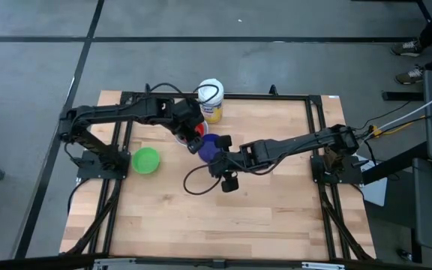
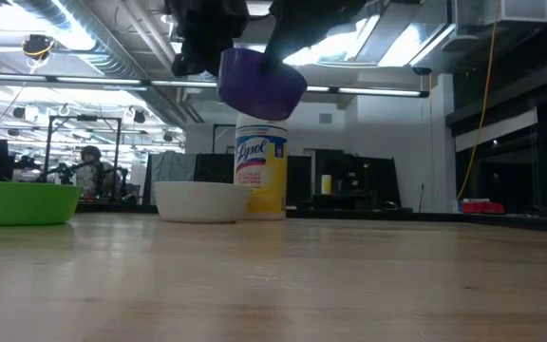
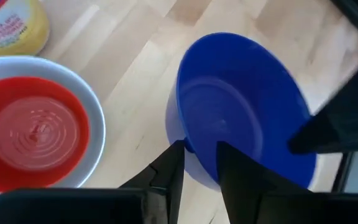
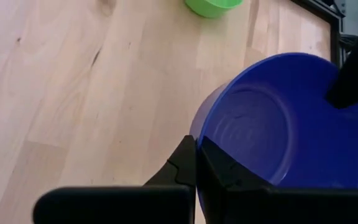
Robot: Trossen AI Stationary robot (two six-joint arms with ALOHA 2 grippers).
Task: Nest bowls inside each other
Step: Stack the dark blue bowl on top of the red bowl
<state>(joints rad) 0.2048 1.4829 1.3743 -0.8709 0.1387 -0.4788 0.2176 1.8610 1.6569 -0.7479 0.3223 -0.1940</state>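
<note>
The dark blue bowl needs to go inside the red bowl (image 1: 200,129), so my left gripper should next grab the dark blue bowl by its rim (image 1: 202,150).
A dark blue bowl (image 2: 259,81) hangs tilted in the air above the table. My right gripper (image 4: 197,149) is shut on its rim. My left gripper (image 3: 201,155) is open at the bowl's opposite side, one finger on either side of the wall there. A red bowl (image 3: 36,130) sits nested in the white bowl (image 3: 95,118), which rests on its base on the table just beside the left gripper. A green bowl (image 1: 145,160) stands alone toward the table's left. My right gripper pinches the blue bowl's rim (image 4: 209,132) between its two fingers, coming slanting down from the table's right side. The bowl is lifted clear of the table and tilted. My left gripper's fingers (image 3: 174,165) straddle the opposite rim (image 3: 188,144); I cannot tell whether they touch it.
A white-lidded tub with a yellow label (image 1: 211,97) stands at the far edge behind the white bowl. A black frame (image 1: 310,135) borders the wooden table (image 1: 261,217). Bare wood lies toward the near edge.
</note>
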